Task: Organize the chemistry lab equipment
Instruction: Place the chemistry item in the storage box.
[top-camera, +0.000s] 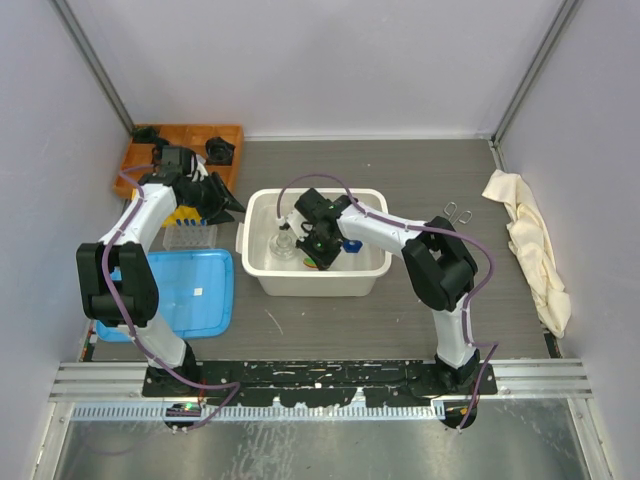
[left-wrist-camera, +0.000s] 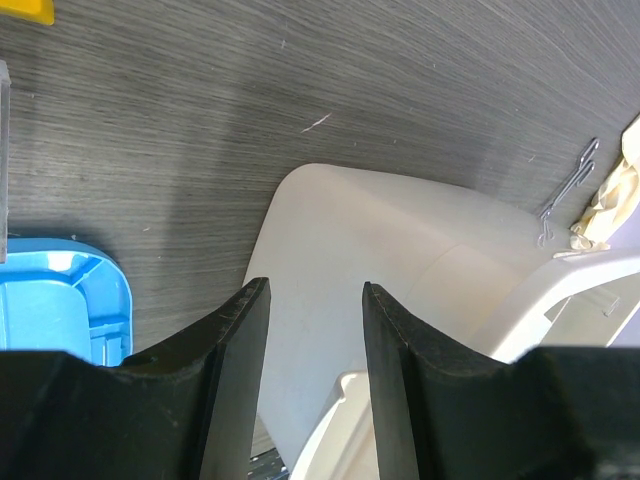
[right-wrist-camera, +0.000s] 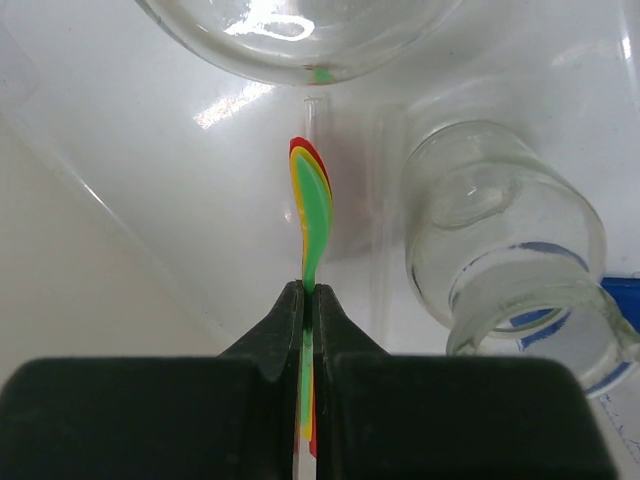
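My right gripper should open now, because the green spoon (right-wrist-camera: 314, 215) would land on the flat bottom of the bin, clear of the flask.
Inside the white bin (top-camera: 315, 192) my right gripper (right-wrist-camera: 311, 288) is shut on the handle of a green plastic spoon (right-wrist-camera: 314, 215); a yellow and a red spoon are stacked against it. A clear round flask (right-wrist-camera: 300, 30) lies just beyond the spoon's tip. To the right, a short glass vial (right-wrist-camera: 500, 240) stands upright, with the blue base of a clear cylinder (right-wrist-camera: 625, 300) at the frame's edge. My left gripper (left-wrist-camera: 315, 285) hangs open and empty outside the bin's left wall (left-wrist-camera: 340, 250), near the yellow rack (top-camera: 179, 214). The metal forceps (top-camera: 458, 211) lie on the table right of the bin.
A blue tray (top-camera: 190, 290) sits at the front left. Behind my left arm, at the back left, is an orange tray (top-camera: 205, 135) of black parts. The cream cloth (top-camera: 530, 250) is bunched along the right wall.
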